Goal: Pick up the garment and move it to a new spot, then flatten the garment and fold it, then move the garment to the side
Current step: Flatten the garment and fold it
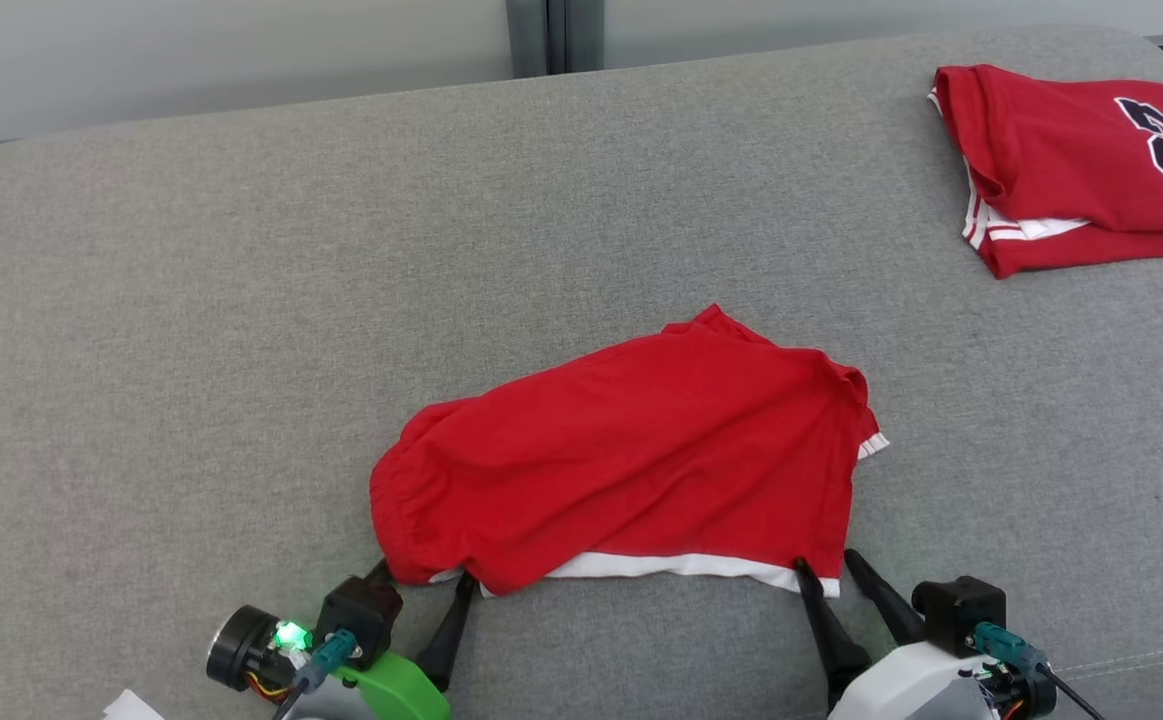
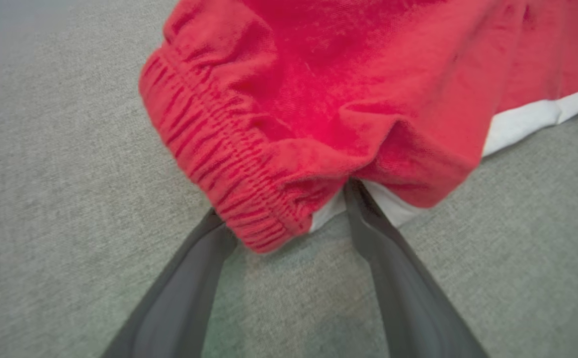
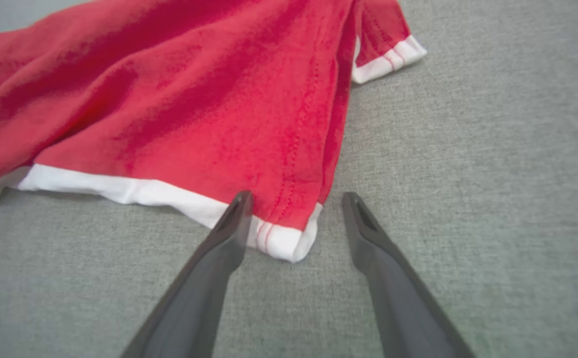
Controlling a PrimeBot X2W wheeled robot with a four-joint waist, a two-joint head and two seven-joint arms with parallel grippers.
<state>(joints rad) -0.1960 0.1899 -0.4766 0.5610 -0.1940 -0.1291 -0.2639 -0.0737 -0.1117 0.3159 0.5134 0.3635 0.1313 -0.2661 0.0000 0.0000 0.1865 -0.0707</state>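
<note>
The red shorts (image 1: 649, 444) need to be flattened and folded, so my left gripper should grab them by their gathered waistband next.
The garment (image 1: 641, 450) is a pair of red shorts with white trim, lying loosely bunched on the grey cushioned surface (image 1: 241, 300). My left gripper (image 1: 423, 575) is open at its near left corner. In the left wrist view the gathered red waistband (image 2: 219, 149) sits between the two spread fingers of that gripper (image 2: 283, 199). My right gripper (image 1: 826, 560) is open at the near right corner. In the right wrist view the white-edged hem corner (image 3: 284, 238) lies between the fingers of that gripper (image 3: 297, 196), touching the left one.
A second red garment (image 1: 1071, 160) with a dark number printed on it lies folded at the far right corner of the surface. A pale wall with a dark post (image 1: 553, 35) stands behind. Bare grey fabric spreads left of the shorts and beyond them.
</note>
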